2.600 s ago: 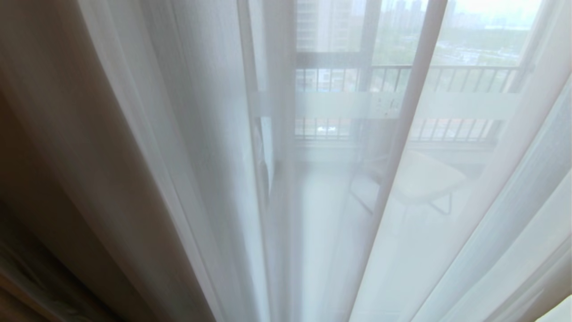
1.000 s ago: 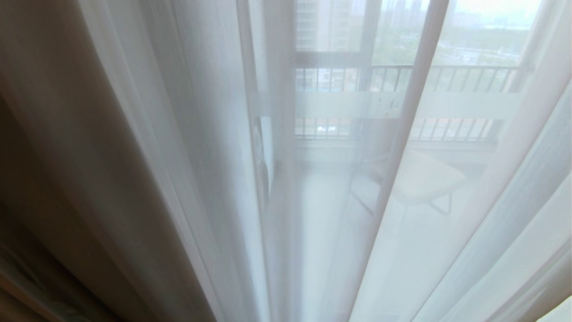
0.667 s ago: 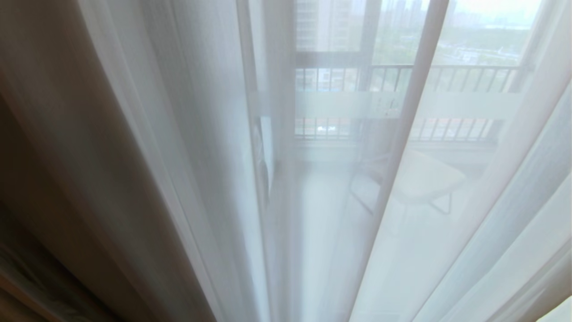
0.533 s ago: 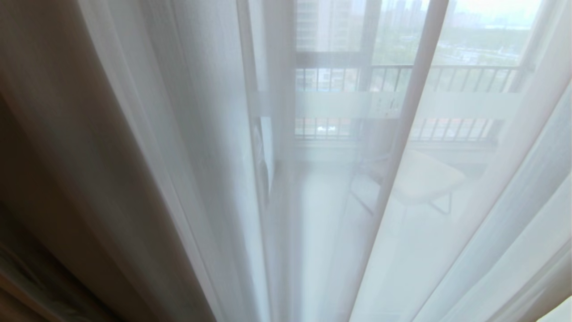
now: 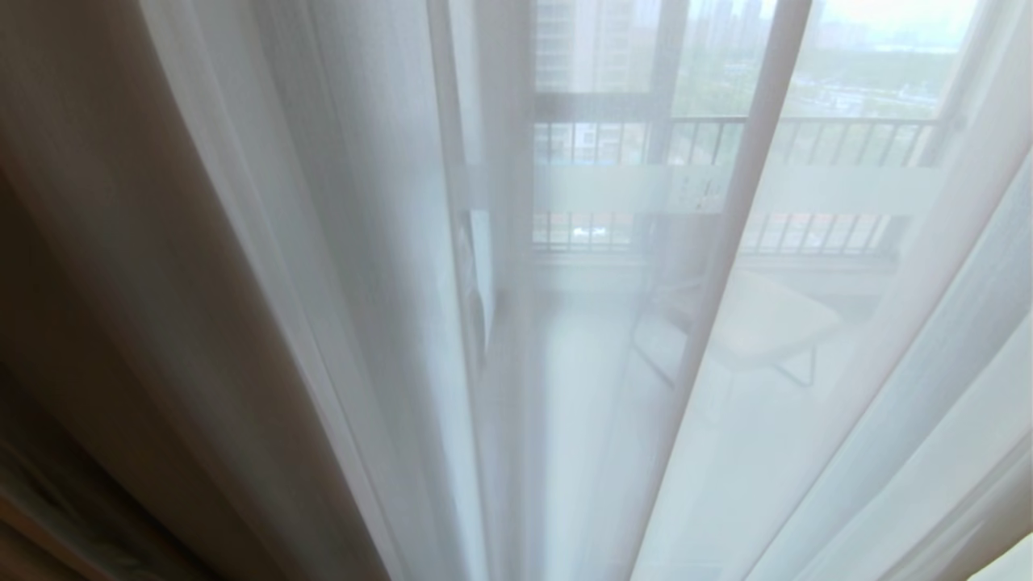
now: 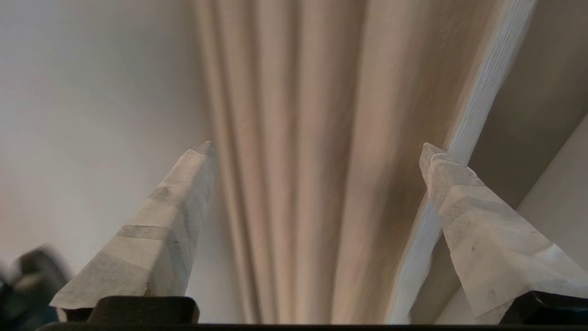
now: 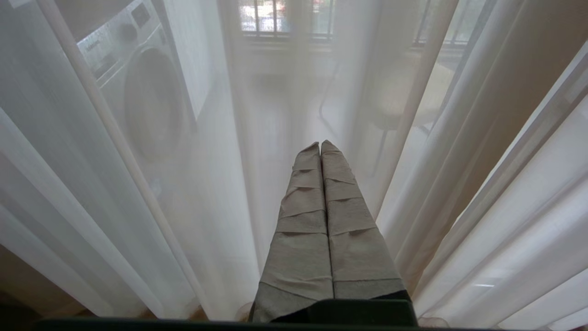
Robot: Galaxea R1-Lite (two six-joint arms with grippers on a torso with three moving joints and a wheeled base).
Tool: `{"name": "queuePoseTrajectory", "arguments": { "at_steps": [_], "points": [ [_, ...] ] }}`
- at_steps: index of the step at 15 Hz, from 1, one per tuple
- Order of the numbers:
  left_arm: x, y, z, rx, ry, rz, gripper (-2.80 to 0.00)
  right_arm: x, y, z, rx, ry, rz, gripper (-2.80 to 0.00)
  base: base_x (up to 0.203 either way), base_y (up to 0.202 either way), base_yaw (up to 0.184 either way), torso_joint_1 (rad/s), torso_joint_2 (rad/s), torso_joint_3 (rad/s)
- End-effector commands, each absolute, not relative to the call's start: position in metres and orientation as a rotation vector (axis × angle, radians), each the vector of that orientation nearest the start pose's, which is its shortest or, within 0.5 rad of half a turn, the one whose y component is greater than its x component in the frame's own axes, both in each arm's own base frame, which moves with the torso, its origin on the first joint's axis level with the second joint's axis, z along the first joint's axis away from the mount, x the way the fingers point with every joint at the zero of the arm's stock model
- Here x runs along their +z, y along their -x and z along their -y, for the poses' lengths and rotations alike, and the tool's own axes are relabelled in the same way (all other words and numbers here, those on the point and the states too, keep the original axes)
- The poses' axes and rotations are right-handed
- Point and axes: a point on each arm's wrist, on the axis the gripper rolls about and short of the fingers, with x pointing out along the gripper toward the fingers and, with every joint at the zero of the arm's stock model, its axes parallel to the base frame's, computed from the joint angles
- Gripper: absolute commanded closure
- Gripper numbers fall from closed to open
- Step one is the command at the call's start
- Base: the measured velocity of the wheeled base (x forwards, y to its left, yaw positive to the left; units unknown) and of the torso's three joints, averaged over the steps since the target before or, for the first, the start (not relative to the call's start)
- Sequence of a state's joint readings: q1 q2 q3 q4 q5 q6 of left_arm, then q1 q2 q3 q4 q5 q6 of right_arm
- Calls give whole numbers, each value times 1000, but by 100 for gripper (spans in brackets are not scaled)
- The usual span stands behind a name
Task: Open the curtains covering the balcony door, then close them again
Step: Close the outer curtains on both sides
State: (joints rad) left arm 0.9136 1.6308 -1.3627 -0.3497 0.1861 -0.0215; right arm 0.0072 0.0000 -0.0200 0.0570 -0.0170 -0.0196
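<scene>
The beige drape needs to be drawn along the balcony door (image 5: pixel 823 190). My left gripper should grab the drape by its side edge (image 5: pixel 250 266) next.
The curtains hang drawn across the balcony door. A white sheer panel (image 5: pixel 387 282) fills the head view, with a beige drape (image 5: pixel 105 266) at its left. The door's frosted band (image 5: pixel 597 190) shows faintly through the sheer. Neither gripper appears in the head view. My left gripper (image 6: pixel 317 146) is open wide, facing the beige drape's pleats (image 6: pixel 294 115), with nothing clamped between its fingers. My right gripper (image 7: pixel 320 143) is shut and empty, pointing at the sheer panel (image 7: pixel 220 184) without gripping it.
Behind the sheer stand a washing machine (image 7: pixel 142 101) and a light chair (image 5: pixel 759 323) on the balcony floor, with the black railing (image 5: pixel 807 129) beyond. A plain white wall (image 6: pixel 92 92) lies beside the beige drape.
The sheer's folds sway very slightly in the head view. Nothing else has visibly moved there.
</scene>
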Motion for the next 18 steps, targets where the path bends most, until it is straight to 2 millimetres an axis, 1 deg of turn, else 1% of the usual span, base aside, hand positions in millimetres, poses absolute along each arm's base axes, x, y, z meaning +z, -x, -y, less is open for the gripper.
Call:
{"name": "queuePoseTrajectory", "arguments": {
  "at_steps": [1,3,5,10,14,18],
  "points": [
    [323,-206,-272,1055,-2,73,-280,75,24,1,-9,20,-37,0,0,0,0,0,0,0],
    [324,-215,-278,1006,5,93,-280,75,24,1,-9,20,-38,0,0,0,0,0,0,0],
    [325,-222,-277,964,17,102,-280,75,24,1,-9,20,-37,0,0,0,0,0,0,0],
    [324,-232,-274,922,17,118,-280,75,24,1,-9,20,-37,0,0,0,0,0,0,0],
    [324,-238,-274,843,35,144,-280,75,24,1,-9,20,-38,0,0,0,0,0,0,0],
    [328,-244,-280,804,28,174,-280,75,24,1,-9,20,-37,0,0,0,0,0,0,0]
  ]
}}
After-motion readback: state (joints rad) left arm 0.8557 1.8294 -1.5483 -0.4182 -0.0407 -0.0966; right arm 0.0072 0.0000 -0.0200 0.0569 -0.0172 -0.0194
